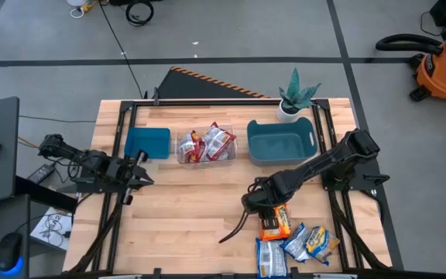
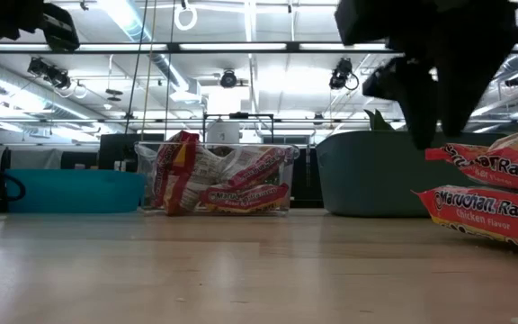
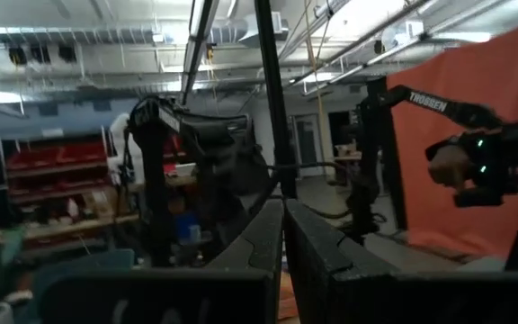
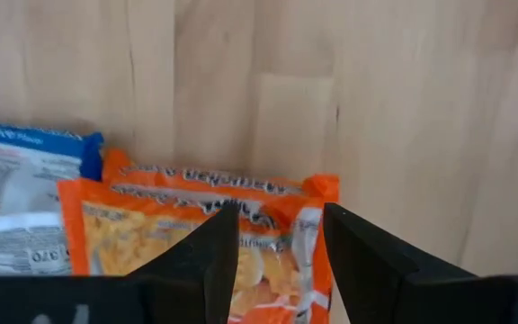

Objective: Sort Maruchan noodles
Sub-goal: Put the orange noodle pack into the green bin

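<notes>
The top orange packet has to be sorted into the deeper teal bin. My right gripper will grab the packet by its crimped orange end (image 4: pixel 311 238) next.
Two orange Maruchan noodle packets (image 1: pixel 275 222) lie stacked flat near the table's front right, with blue-and-yellow packets (image 1: pixel 308 242) beside them toward the near edge. My right gripper (image 4: pixel 280 247) hangs open over the top orange packet (image 4: pixel 151 243), fingers pointing down above its end and touching nothing. Red-and-silver packets stand in the clear tub (image 1: pixel 207 145) at the back middle. My left gripper (image 1: pixel 139 172) waits shut at the table's left, holding nothing.
A flat blue bin (image 1: pixel 147 142) sits left of the clear tub and a deeper teal bin (image 1: pixel 281 141) sits right of it. A potted plant (image 1: pixel 295 97) stands at the back right corner. Bare wood lies across the table's middle and front left.
</notes>
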Controlling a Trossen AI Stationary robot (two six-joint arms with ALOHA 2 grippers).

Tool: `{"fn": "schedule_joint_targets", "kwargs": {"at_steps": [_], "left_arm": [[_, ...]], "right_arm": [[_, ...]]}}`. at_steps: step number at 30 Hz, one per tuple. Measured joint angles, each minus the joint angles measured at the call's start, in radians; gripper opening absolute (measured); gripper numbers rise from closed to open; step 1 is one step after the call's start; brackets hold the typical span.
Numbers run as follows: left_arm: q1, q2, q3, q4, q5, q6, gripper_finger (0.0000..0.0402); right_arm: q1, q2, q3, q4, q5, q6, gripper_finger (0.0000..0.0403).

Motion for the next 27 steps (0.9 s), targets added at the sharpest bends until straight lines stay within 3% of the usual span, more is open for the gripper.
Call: {"fn": "schedule_joint_targets", "kwargs": {"at_steps": [9,19,24,27], "left_arm": [[0.0,0.0,0.0,0.004,0.0,0.062,0.0023],[0.0,0.0,0.0,0.005,0.001,0.027,0.0023],[0.0,0.0,0.0,0.005,0.001,-0.011,0.0023],[0.0,0.0,0.0,0.005,0.001,-0.043,0.0023]], "right_arm": [[0.0,0.0,-0.088,0.085,-0.021,0.021,0.0147],[-0.007,0.0,-0.093,0.081,-0.021,0.001,0.0013],[-0.027,0.001,0.0,-0.044,0.004,-0.031,0.002],[-0.041,-0.001,0.095,-0.181,0.076,-0.074,0.0017]]}}
